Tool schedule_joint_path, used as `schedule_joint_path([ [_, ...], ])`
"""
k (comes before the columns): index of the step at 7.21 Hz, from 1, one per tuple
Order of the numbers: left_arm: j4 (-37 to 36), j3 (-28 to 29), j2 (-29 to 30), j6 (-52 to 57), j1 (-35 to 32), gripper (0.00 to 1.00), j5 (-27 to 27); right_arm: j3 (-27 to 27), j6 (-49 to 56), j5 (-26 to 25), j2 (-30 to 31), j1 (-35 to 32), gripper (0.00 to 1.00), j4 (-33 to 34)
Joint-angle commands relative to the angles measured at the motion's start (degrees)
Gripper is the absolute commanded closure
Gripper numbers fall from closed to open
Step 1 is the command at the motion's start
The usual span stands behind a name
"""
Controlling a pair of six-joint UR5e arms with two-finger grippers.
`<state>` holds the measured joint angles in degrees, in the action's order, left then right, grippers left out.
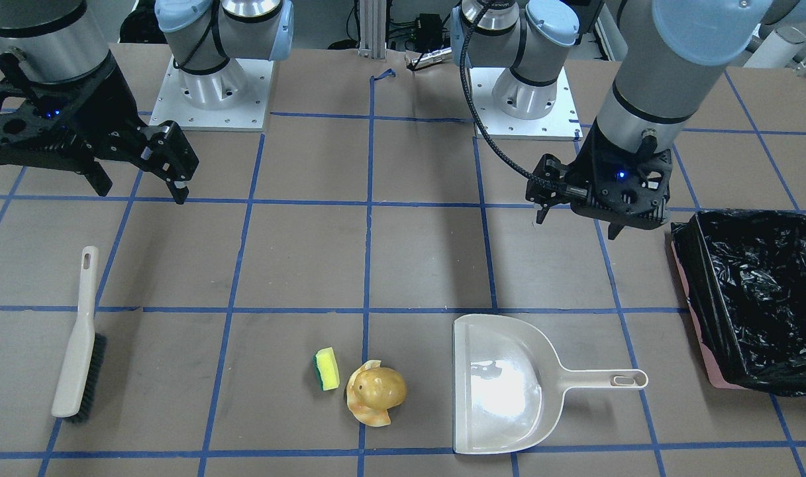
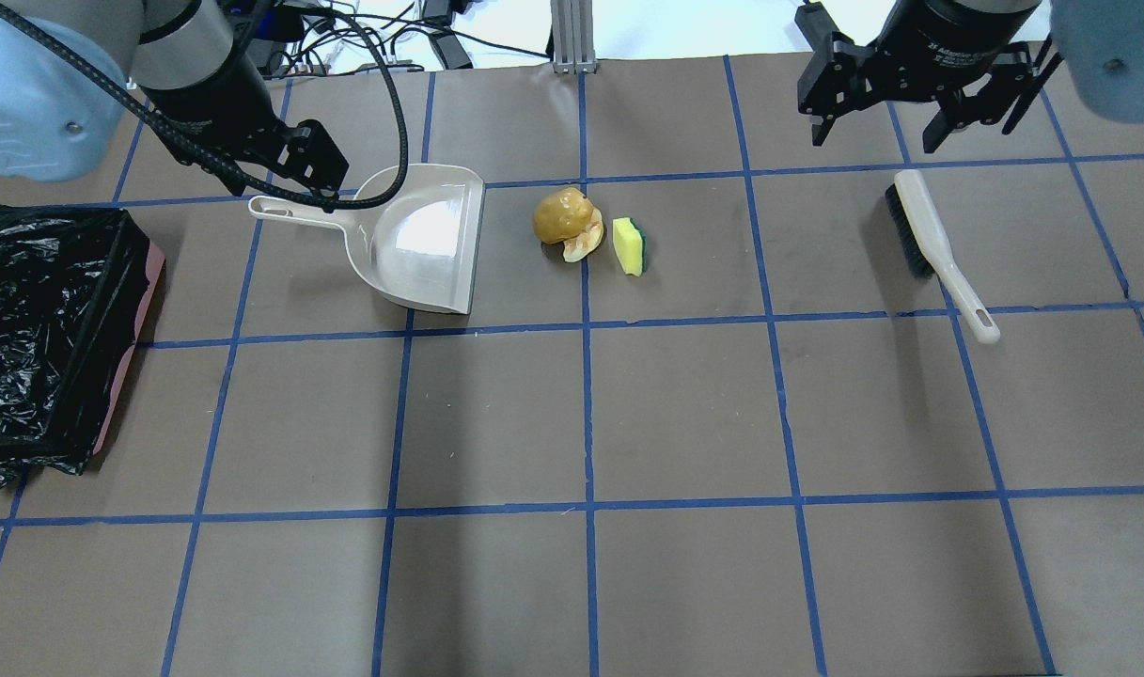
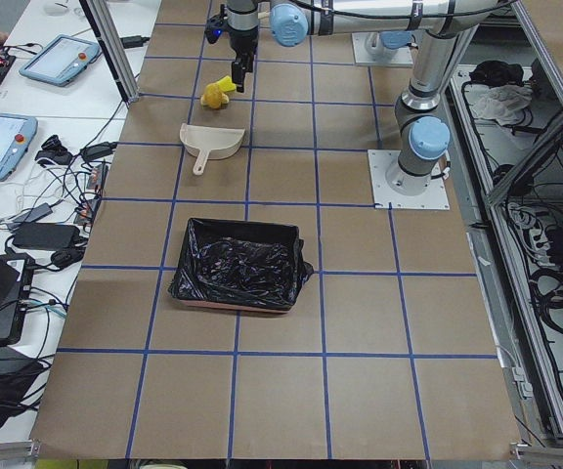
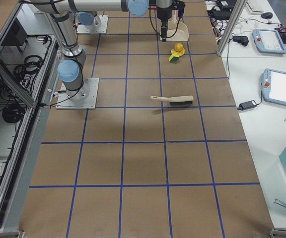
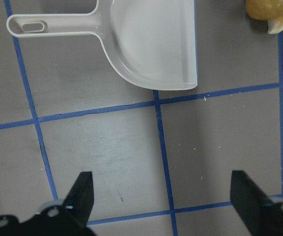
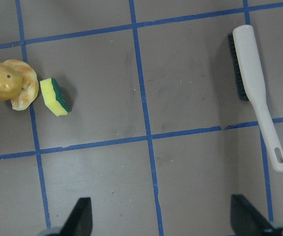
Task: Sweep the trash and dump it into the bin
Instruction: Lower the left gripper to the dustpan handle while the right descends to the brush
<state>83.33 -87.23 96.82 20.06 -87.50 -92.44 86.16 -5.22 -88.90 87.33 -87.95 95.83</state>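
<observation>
Next, my right gripper takes hold of the brush's slim handle to sweep the trash toward the dustpan.
The trash lies together at mid-table: a yellow-and-green sponge, and a tan potato lump resting on a golden croissant piece. They also show in the right wrist view, sponge and potato. The bin, pink with a black bag, stands at the table's left end. My left gripper is open and empty, hovering above the table near the dustpan handle. My right gripper is open and empty, hovering near the brush.
A beige dustpan lies between the bin and the trash, its mouth toward the trash and its handle toward the bin. A beige hand brush with dark bristles lies on the trash's other side. Blue tape lines grid the brown table.
</observation>
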Motion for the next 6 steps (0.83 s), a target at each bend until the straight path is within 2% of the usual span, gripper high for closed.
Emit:
schedule_joint_path([
  [1,-2.46,0.22,2.74,19.70,3.54,0.00,-1.08,0.32,0.73,-0.05,-2.50,2.84,0.01,3.98],
  [3,-2.65,-0.05,6.51,35.40,11.27,0.00,1.10,0.85,10.09,-0.39,-6.45,9.26,0.03,4.81],
  [4,-4.04,0.13,9.41,45.23,11.65,0.00,0.60,1.46,10.67,-1.01,-7.95,11.11,0.03,4.20],
  [6,-12.71,0.30,13.11,63.18,11.48,0.00,1.47,6.62,17.22,-1.10,-8.75,15.33,0.02,4.98],
])
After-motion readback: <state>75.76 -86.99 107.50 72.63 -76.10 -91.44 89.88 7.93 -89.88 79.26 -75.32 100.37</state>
